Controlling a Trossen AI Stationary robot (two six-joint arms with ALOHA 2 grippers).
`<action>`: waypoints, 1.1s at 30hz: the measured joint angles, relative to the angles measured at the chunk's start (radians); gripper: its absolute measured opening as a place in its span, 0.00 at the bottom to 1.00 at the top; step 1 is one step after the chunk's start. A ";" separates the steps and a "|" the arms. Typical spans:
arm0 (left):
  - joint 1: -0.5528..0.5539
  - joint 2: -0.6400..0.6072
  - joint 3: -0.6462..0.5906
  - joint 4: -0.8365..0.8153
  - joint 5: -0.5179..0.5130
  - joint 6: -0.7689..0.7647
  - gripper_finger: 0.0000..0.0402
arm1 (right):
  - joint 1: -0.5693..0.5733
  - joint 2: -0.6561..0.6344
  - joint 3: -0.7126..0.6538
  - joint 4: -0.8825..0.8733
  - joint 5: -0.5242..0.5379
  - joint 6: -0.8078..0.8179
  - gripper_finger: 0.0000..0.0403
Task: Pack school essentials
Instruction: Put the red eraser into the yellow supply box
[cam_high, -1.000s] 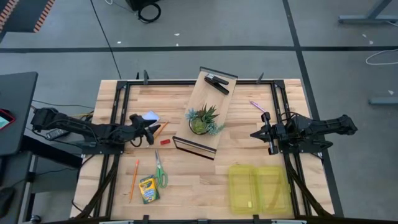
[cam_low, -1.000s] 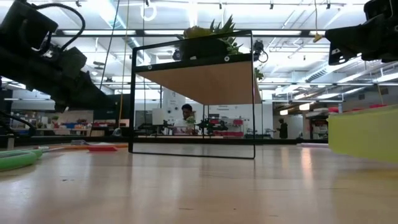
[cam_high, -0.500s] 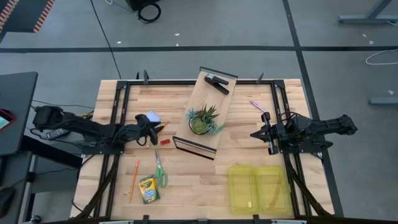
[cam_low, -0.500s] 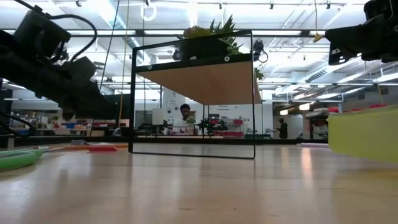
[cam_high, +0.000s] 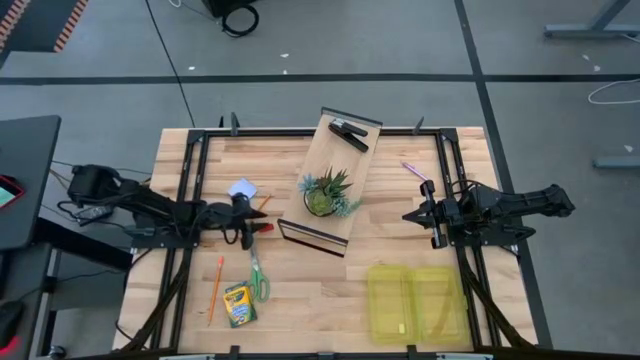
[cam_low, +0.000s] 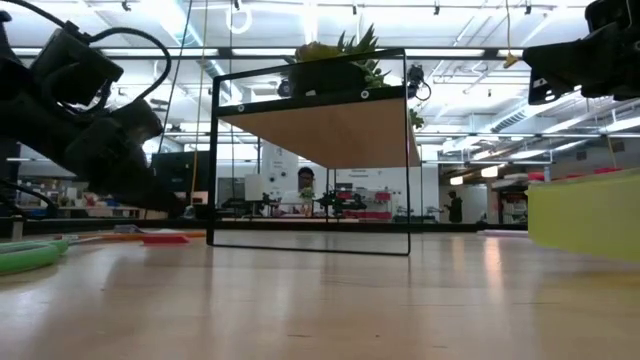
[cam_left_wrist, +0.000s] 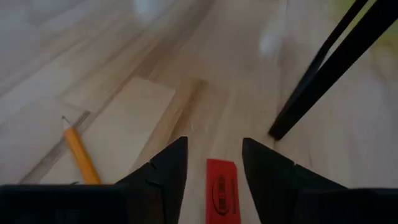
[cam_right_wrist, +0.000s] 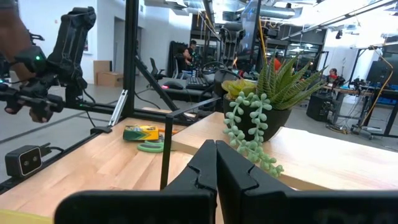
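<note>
My left gripper next needs to grab the small red block by its lettered end (cam_left_wrist: 222, 180) to pack it into the open yellow-green case.
My left gripper (cam_high: 252, 225) is open and low over the table's left half. In the left wrist view its fingers (cam_left_wrist: 168, 168) stand on either side of a small red block (cam_left_wrist: 222, 186) that lies flat on the wood, without touching it. An orange pencil (cam_left_wrist: 81, 155) lies beside it. The pale pad (cam_high: 241, 188) lies farther back. The green-handled scissors (cam_high: 258, 280), the crayon box (cam_high: 238, 305) and another orange pencil (cam_high: 215, 288) lie near the front edge. My right gripper (cam_high: 420, 215) is shut and empty at the right, above the table.
A slanted wooden board in a black frame (cam_high: 335, 165) stands mid-table with the spiky plant (cam_high: 328, 193) and a black stapler (cam_high: 350, 133) on it. An open yellow-green case (cam_high: 415, 303) lies at the front right. A purple pen (cam_high: 414, 171) lies at the back right.
My left gripper has moved from beside the pad toward the table's right and near edges and down, and now stands over the red block. The pad, half covered before, now shows whole.
</note>
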 joint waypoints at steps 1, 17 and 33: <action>0.000 0.015 0.000 0.014 0.000 -0.002 0.43 | 0.000 0.000 0.000 0.000 0.000 0.000 0.02; 0.000 0.277 0.000 0.230 0.041 0.064 0.47 | 0.000 0.000 0.000 0.000 0.000 0.000 0.02; -0.001 0.418 0.027 0.295 0.059 0.112 0.40 | 0.000 0.000 0.000 0.000 0.000 0.000 0.02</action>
